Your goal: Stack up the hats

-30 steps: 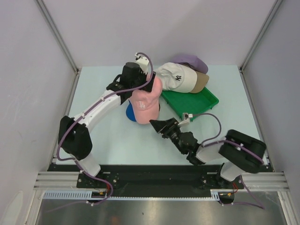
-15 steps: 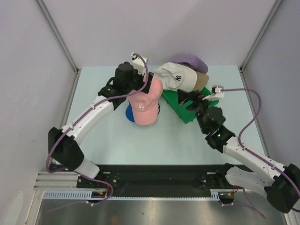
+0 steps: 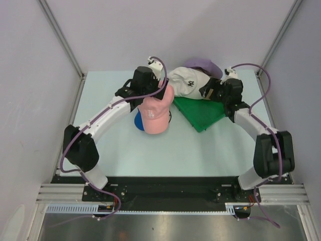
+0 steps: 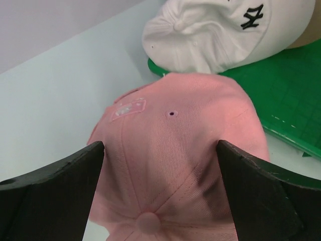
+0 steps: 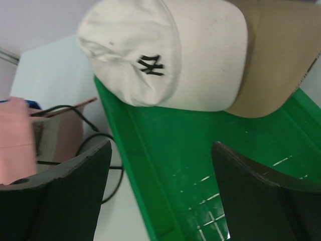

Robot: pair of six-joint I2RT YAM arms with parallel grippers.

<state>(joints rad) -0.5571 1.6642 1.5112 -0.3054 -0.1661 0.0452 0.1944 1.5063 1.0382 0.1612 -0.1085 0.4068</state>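
Observation:
My right gripper grabs the white cap by its brim's edge [image 4: 300, 33] next, which leaves the white cap's top open to stack over the pink cap.
The pink cap [image 3: 155, 111] sits on top of the royal blue cap [image 3: 139, 120], of which only an edge shows. My left gripper [image 3: 161, 94] is open, and its fingers straddle the pink cap's crown [image 4: 185, 135] without squeezing it. The white cap [image 3: 188, 83] lies over the tan cap [image 5: 281, 55] at the back of the green tray [image 3: 200, 113], with the lavender cap [image 3: 203, 65] behind them. My right gripper [image 3: 211, 93] is open and empty well above the tray floor [image 5: 200, 150], in front of the white cap [image 5: 165, 55] and the tan brim.
A black wire-frame stand [image 5: 93, 145] pokes out beside the pink cap at the tray's left edge. The white cap [image 4: 215, 30] and tray [image 4: 296, 100] lie close beyond the pink cap. Grey walls enclose the table on three sides.
My right arm has swung from the front middle of the table to the back right, over the tray by the white and tan caps. The left gripper has stayed at the pink cap.

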